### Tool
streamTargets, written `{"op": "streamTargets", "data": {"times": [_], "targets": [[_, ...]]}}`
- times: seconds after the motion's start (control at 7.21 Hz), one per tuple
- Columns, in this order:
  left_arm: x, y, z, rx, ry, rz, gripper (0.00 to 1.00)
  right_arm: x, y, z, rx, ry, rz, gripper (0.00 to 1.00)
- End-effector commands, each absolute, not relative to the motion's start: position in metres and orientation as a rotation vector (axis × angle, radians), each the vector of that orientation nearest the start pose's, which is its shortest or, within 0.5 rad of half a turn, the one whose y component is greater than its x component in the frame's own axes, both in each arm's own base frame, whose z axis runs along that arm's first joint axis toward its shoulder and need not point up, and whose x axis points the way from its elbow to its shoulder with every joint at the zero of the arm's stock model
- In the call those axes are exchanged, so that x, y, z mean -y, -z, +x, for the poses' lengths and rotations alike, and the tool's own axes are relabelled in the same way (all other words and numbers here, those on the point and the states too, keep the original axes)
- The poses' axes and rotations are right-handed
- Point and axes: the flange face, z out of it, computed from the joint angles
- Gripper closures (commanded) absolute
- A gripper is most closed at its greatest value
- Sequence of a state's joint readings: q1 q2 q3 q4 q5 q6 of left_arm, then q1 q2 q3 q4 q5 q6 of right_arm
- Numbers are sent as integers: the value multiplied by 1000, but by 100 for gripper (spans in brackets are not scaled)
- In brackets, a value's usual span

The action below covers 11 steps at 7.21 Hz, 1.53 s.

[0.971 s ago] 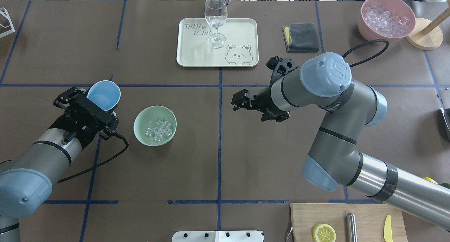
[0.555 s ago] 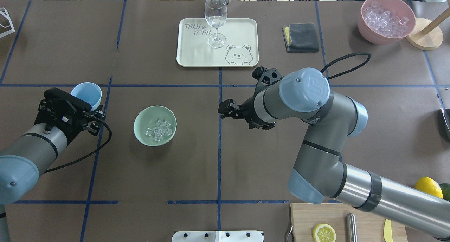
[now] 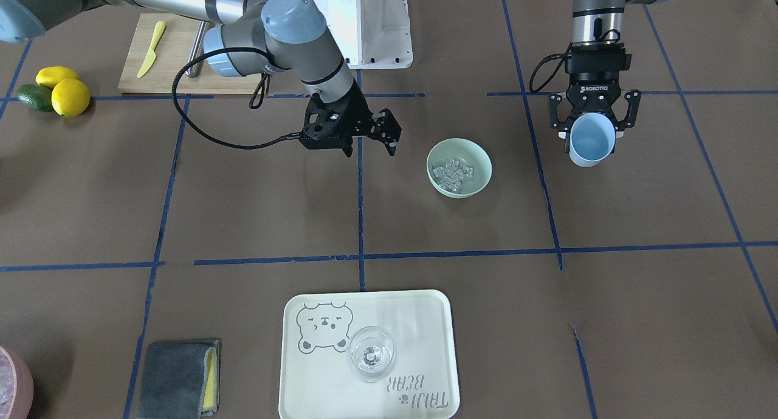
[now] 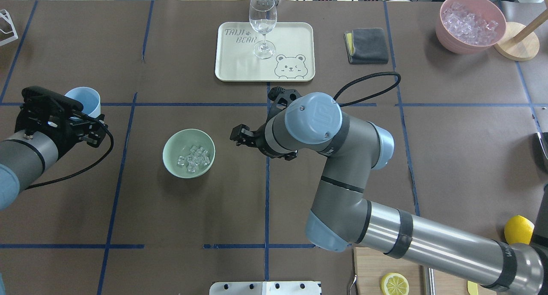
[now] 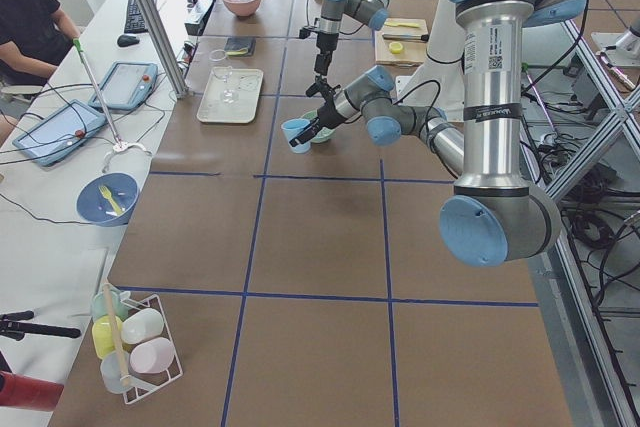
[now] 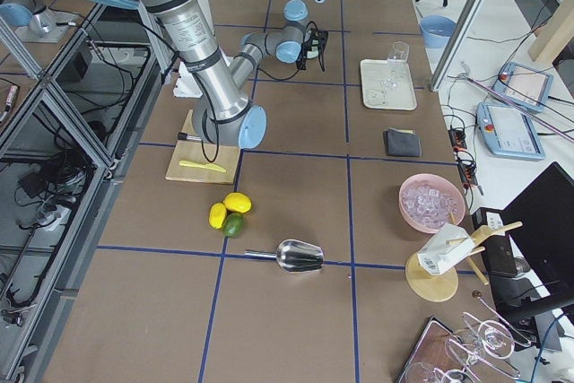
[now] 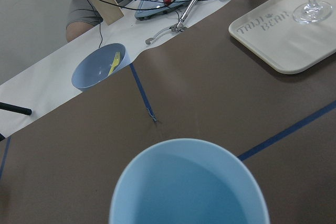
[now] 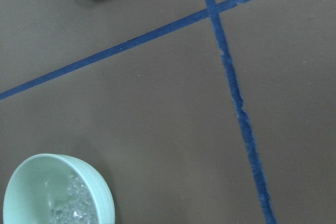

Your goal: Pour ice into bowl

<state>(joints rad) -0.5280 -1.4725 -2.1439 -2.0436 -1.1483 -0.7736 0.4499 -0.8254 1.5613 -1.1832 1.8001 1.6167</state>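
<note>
The right gripper takes hold of the bowl by its thin rim [image 3: 428, 163] [image 8: 104, 195] next, since the bowl's round opening spreads wider than my fingers open.
The pale mint-green bowl [image 4: 172, 146] stands left of the table's middle and holds the ice [image 4: 195, 159], several small clear cubes. Both also show in the front view: the bowl [image 3: 481, 157] and the ice [image 3: 451, 171]. The right wrist view has the bowl [image 8: 31, 178] at its lower left. My left gripper [image 4: 79, 111] is shut on a blue cup [image 4: 84, 98], held upright above the table, left of the bowl; the cup's inside [image 7: 189, 195] looks empty. My right gripper [image 4: 236, 136] is open and empty, hovering just right of the bowl.
A cream tray [image 4: 295, 38] with a wine glass [image 4: 262, 21] is at the far middle. A grey cloth [image 4: 367, 45] and a pink container of whitish ice [image 4: 470, 23] are far right. A cutting board [image 4: 445, 265] and lemon [image 4: 518, 229] are near right.
My left gripper has moved left, away from the bowl, and turned the blue cup back upright. My right arm has swung left, bringing its gripper close to the bowl.
</note>
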Motion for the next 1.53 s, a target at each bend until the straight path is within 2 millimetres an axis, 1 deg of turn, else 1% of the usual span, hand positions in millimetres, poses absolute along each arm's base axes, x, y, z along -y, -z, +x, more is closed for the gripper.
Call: {"op": "streamTargets", "data": {"times": [0.0, 0.14, 0.28, 0.42, 0.55, 0.69, 0.83, 0.97, 1.11, 1.39], "targets": [[386, -389, 260, -538, -5, 852, 100, 410, -123, -647, 1122, -324, 35, 0], [379, -408, 241, -586, -12, 817, 100, 414, -102, -676, 1104, -318, 27, 0], [377, -430, 229, -593, 1, 829, 100, 418, -100, -695, 1074, -314, 23, 0], [379, -447, 230, -606, 5, 841, 100, 415, -110, -705, 1049, -303, 17, 2], [381, -457, 231, -610, 8, 846, 100, 411, -117, -713, 1033, -301, 22, 9], [383, -468, 232, -616, 11, 853, 100, 411, -117, -715, 1031, -303, 23, 47], [385, -492, 234, -619, 14, 856, 100, 411, -118, -715, 1029, -293, 28, 98], [383, -520, 233, -633, 16, 867, 100, 410, -117, -716, 1026, -241, 56, 100], [380, -536, 228, -654, 19, 885, 100, 411, -115, -715, 1029, -227, 66, 100], [381, -546, 228, -645, 29, 879, 100, 417, -106, -708, 1042, -234, 73, 100]]}}
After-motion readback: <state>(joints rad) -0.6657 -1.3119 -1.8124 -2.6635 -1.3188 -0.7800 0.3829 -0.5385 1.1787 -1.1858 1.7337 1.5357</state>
